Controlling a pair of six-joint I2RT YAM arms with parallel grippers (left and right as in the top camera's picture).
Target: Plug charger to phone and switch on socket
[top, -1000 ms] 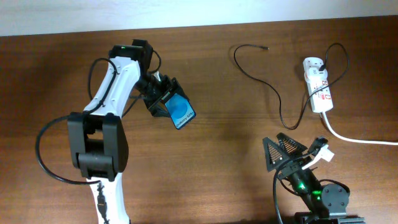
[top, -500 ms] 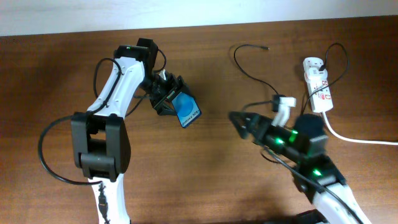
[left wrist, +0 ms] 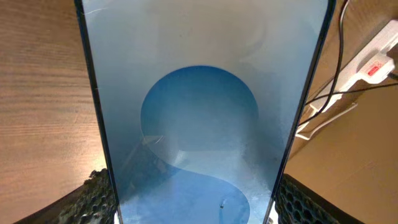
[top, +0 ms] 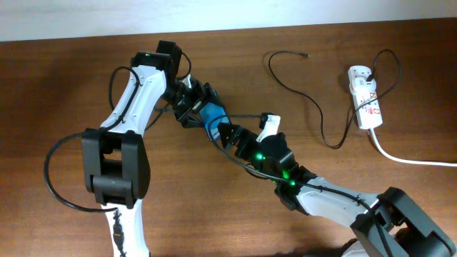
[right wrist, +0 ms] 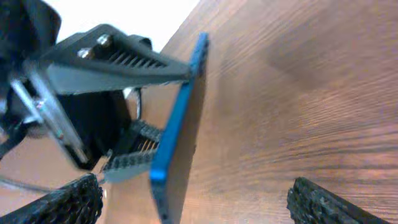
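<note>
My right gripper is about to take the phone edge-on by its loose end, so my left gripper can let go and re-grip to plug in the charger.
The phone, blue screen, is held off the table by my left gripper, which is shut on its sides. It fills the left wrist view between the left fingers. My right gripper is open right next to the phone. In the right wrist view the phone stands edge-on between the open right jaws, near the left one. The charger cable lies loose at the back right and runs to a white plug in the socket.
The socket's thick white cord runs off the right edge. The socket also shows in the left wrist view. The right arm stretches diagonally across the table's middle. The table's back edge meets a white wall.
The right arm swung from the front right across the table to the phone. The left arm shifted the phone slightly right, still gripping it.
</note>
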